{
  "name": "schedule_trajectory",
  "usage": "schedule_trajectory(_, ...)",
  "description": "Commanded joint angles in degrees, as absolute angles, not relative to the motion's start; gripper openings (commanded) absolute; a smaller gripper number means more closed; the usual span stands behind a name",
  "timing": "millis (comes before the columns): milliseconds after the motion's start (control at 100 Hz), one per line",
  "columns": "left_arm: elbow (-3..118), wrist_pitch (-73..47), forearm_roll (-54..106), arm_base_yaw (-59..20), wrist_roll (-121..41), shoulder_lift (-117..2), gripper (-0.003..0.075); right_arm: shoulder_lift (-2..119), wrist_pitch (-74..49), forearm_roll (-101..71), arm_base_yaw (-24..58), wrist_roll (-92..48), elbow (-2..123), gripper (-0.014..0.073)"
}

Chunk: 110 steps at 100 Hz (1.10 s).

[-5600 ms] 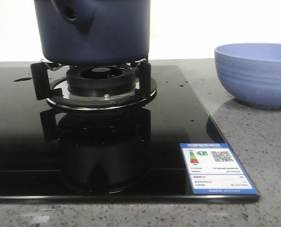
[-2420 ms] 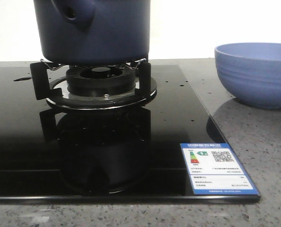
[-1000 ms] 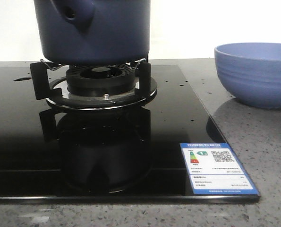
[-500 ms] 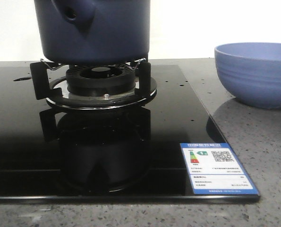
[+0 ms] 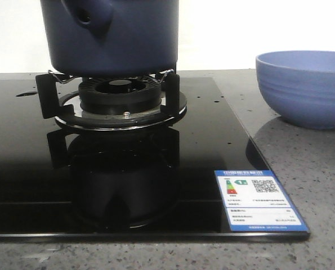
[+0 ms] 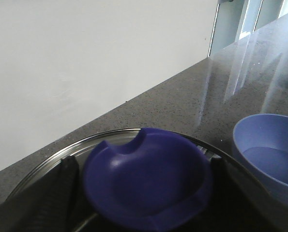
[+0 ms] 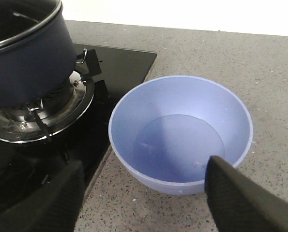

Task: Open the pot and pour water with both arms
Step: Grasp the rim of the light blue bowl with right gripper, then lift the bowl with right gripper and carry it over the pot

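The bowl's round body is wider than my open fingers. My right gripper should next grab the bowl by its thin rim (image 7: 239,163) to pour the water.
The dark navy pot (image 5: 114,34) stands on the gas burner (image 5: 121,98); its top is cut off in the front view. In the left wrist view my left gripper (image 6: 144,188) is open, with a finger on each side of the dark blue lid knob (image 6: 146,176), close to it, above the metal-rimmed lid (image 6: 61,152). In the right wrist view my right gripper (image 7: 144,193) is open and empty, just short of the periwinkle bowl (image 7: 180,135), which holds water. The pot (image 7: 22,63) is beside the bowl. Neither gripper shows in the front view.
The black glass hob (image 5: 32,169) carries a blue energy label (image 5: 260,199) at its front right corner. The bowl (image 5: 302,87) sits on the grey speckled counter (image 5: 302,163) to the right of the hob. A white wall is behind.
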<state>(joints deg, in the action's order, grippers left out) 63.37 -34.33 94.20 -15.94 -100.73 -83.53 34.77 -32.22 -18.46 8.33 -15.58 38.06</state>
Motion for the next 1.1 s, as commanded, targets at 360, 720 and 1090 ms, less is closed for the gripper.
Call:
schedule_trajectory(360,64.60,-33.33,95.91,-16.07,-100.65,-82.17,0.0368,35.53,-28.66,-19.16,8.43,-16.32,40.15,0.0469)
schedule_trajectory(720,64.96,-33.80,98.54,-15.36,-100.42,-78.56,0.0368,35.68,-28.80,-18.75,8.43,-16.32,40.26,0.0469)
schedule_trajectory(1090,65.06,-33.59,95.99,-4.81,-94.99,-67.77,0.0369,49.51,-40.72,-17.60,3.69,-15.66,54.94,0.0469)
